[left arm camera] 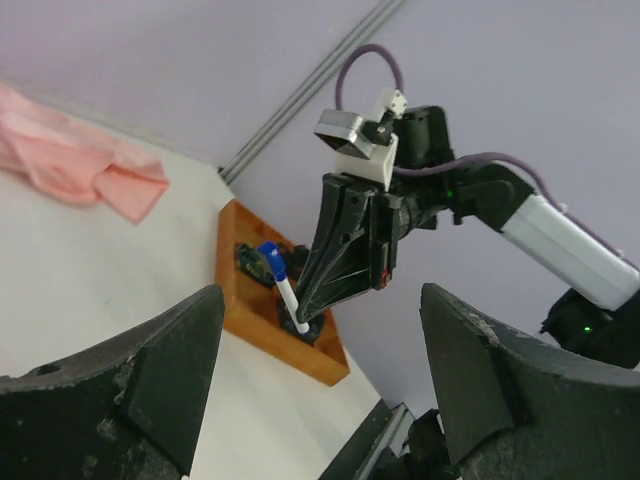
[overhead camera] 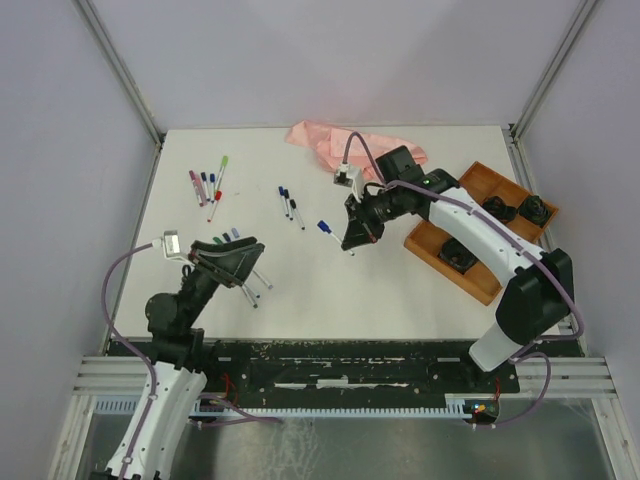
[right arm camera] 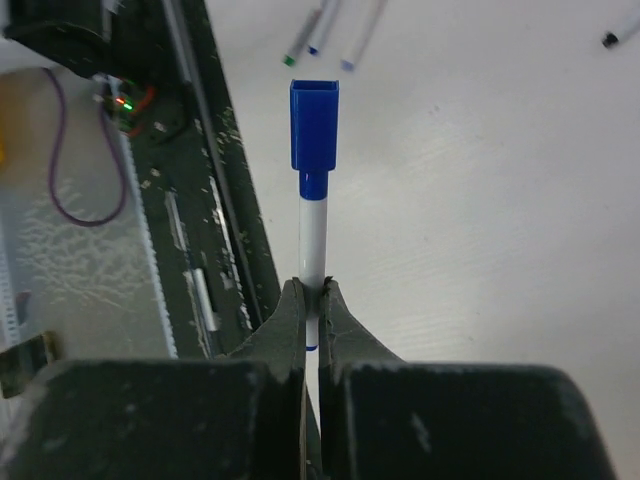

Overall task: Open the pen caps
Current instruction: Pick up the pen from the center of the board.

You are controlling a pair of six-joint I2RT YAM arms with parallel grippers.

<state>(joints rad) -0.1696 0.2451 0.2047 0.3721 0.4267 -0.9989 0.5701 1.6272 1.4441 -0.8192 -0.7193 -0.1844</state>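
Observation:
Next, my left gripper needs to grab the pen's blue cap [right arm camera: 314,134] to pull the cap off, leaving the pen's white body [right arm camera: 313,240] to my right gripper.
My right gripper [overhead camera: 353,238] is shut on the thin white barrel [right arm camera: 313,240] of a pen, held above the table; its blue cap [right arm camera: 314,125] is still on and points away from the jaws. The same pen's cap [left arm camera: 270,257] and my right gripper [left arm camera: 305,318] show in the left wrist view. My left gripper [overhead camera: 246,264] is open and empty, its fingers [left arm camera: 130,380] wide apart, high over the table's left and facing the right gripper. Several capped pens [overhead camera: 207,186] lie far left, three navy-capped ones [overhead camera: 290,205] at the middle, and more [overhead camera: 226,238] by my left gripper.
A wooden tray [overhead camera: 482,283] holding black objects stands at the right, under my right arm. A pink cloth [overhead camera: 340,140] lies at the back edge. Three pens [right arm camera: 325,30] lie on the table beyond the held pen's cap. The black rail [overhead camera: 350,360] runs along the near edge.

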